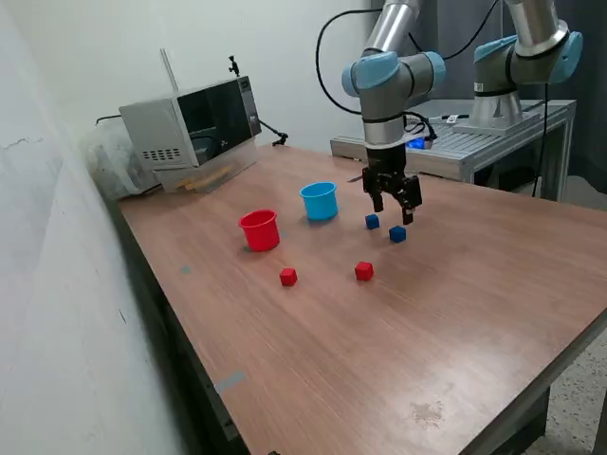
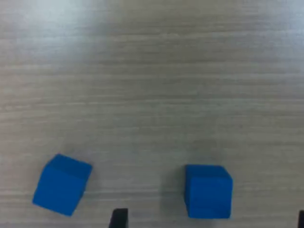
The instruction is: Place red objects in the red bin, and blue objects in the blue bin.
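Note:
My gripper takes hold of the second dark-blue cube by its flat sides next, to sort the blue objects into the blue bin [image 1: 319,201].
Two small dark-blue cubes lie on the wooden table [image 1: 455,313], one [image 1: 372,221] nearer the light-blue cup [image 1: 320,200], the other [image 1: 397,233] a little toward the exterior view's right. My gripper [image 1: 393,211] hangs open just above them, holding nothing. In the wrist view both blue cubes [image 2: 61,184] [image 2: 208,191] rest on the wood, with the fingertips [image 2: 118,218] just showing at the picture's edge, one on either side of the second cube. The red cup [image 1: 259,229] stands at the exterior view's left of the blue cup. Two red cubes [image 1: 288,276] [image 1: 363,271] lie in front of the cups.
A grey box-like appliance [image 1: 194,126] sits at the table's far corner with cables behind it. My own arm's base [image 1: 522,57] stands on a metal bench [image 1: 474,142] beyond the table's far edge. A wall runs along the exterior view's left.

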Robot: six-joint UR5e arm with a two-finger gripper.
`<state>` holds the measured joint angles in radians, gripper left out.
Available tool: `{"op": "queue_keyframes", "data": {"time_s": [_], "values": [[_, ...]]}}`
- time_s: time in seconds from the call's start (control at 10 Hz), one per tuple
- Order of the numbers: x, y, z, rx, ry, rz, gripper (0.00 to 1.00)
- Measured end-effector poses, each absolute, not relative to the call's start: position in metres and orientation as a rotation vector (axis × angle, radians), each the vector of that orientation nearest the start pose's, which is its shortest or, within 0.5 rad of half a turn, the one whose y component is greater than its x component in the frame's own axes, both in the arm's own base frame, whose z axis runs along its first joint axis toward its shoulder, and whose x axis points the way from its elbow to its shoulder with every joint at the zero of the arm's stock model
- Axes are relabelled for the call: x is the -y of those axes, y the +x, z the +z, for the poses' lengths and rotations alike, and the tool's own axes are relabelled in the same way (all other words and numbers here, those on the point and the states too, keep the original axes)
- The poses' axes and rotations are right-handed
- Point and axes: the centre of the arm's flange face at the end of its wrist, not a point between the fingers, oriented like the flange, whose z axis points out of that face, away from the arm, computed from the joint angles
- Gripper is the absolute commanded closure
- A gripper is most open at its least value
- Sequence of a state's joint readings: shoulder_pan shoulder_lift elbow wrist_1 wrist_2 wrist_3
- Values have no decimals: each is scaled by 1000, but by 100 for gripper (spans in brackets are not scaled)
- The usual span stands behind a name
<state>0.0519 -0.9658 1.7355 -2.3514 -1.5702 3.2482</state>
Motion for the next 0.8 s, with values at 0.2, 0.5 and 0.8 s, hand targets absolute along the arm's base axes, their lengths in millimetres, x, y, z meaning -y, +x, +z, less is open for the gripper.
{"op": "queue_keyframes", "data": {"time_s": [0.2, 0.5, 0.8], "values": [[174, -614, 128, -2265, -2173, -8, 0], [176, -618, 108, -2248, -2166, -32, 100], [172, -625, 106, -2262, -2166, -21, 100]]}}
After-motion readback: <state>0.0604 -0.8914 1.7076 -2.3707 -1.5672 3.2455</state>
